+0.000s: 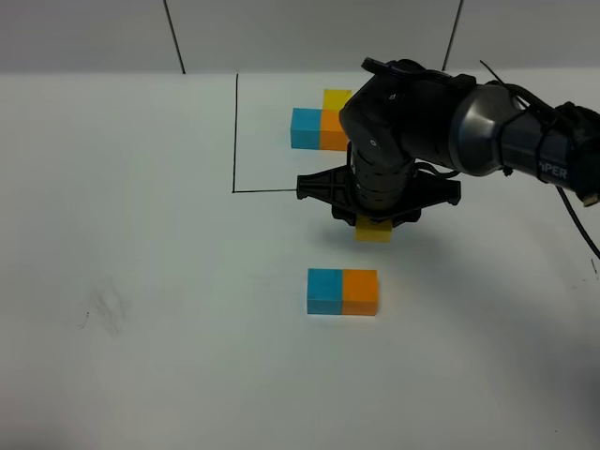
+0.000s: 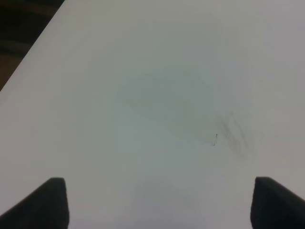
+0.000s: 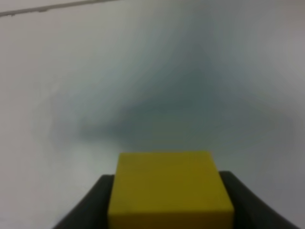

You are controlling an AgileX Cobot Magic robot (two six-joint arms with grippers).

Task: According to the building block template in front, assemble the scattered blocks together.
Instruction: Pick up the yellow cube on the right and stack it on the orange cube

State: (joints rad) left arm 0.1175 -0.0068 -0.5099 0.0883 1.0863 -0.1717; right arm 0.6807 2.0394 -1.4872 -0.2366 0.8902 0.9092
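I should lower the yellow cube about 6 cm with my right gripper until it meets the orange cube, and only then let go: there is tabletop between its lower edge and the orange cube's back.
The template is a blue, orange and yellow cluster inside a thin black drawn frame at the back. A loose sky-blue cube and a loose orange cube sit touching side by side in the middle of the table. My right gripper is shut on the yellow cube, held behind the orange cube; the right wrist view shows the yellow cube between the dark fingers. My left gripper is open and empty over bare table; it is out of the exterior view.
The black frame line runs down the left of the template and turns along its front. A faint smudge marks the table at the left. The table's edge shows in the left wrist view.
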